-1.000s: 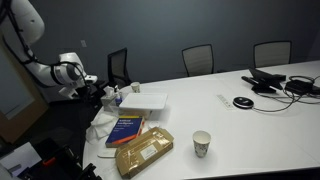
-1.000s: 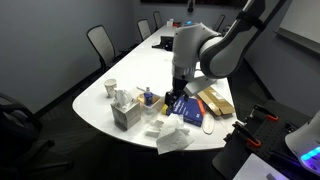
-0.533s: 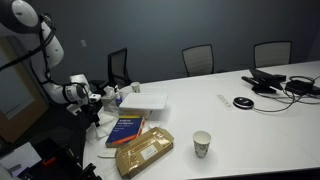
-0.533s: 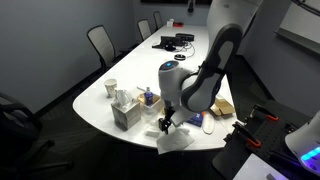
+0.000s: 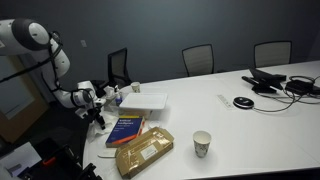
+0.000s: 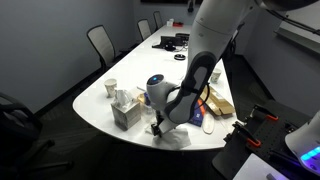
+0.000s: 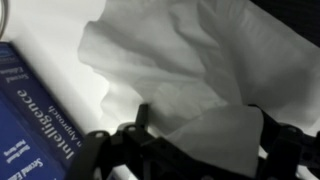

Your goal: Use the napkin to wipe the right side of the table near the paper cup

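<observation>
The napkin's fold rises between my gripper's lowered fingers in the wrist view, so it is now time to close. Closing now would catch the fold.
The crumpled white napkin [image 7: 180, 60] lies at the rounded end of the white table [image 5: 250, 115], next to the blue book [image 7: 30, 120]. It also shows in both exterior views [image 5: 104, 128] [image 6: 176, 139]. My gripper [image 7: 205, 128] is open and low over the napkin, with a fold of it between the two spread fingers. In both exterior views the gripper [image 5: 96, 113] [image 6: 160, 127] is down at the table's end. The paper cup [image 5: 202, 143] stands upright near the front edge, well away from the gripper; it also shows in an exterior view [image 6: 110, 88].
A tan packet [image 5: 143, 150] lies beside the blue book [image 5: 127, 128]. A flat white box [image 5: 141, 101] sits behind them. A tissue box [image 6: 125, 113] and a small bottle [image 6: 149, 97] stand near the cup. Cables and devices [image 5: 272, 82] are at the far end. Chairs ring the table.
The arm has swung down and toward the table's rounded end. The gripper has dropped from above onto the napkin.
</observation>
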Robot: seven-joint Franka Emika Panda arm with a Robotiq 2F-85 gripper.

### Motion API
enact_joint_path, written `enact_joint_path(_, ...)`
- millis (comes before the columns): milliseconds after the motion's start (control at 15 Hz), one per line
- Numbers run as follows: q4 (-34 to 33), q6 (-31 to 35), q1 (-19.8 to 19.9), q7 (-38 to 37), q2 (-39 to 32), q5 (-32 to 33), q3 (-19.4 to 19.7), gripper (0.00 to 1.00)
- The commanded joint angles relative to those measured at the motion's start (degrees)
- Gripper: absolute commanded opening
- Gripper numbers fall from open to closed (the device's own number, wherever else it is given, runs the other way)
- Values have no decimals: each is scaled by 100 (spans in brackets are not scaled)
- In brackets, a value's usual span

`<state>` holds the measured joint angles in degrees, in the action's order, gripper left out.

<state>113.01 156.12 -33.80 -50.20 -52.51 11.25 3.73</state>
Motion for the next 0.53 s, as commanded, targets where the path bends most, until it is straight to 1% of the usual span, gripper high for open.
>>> enact_joint_path(0,-399,-406,-151,60,-233,-187,82,65)
enact_joint_path(400,-597,-791,-165,27,-260,-123,84,21)
enact_joint_path(467,-563,-822,-159,20,-201,-109,90,12)
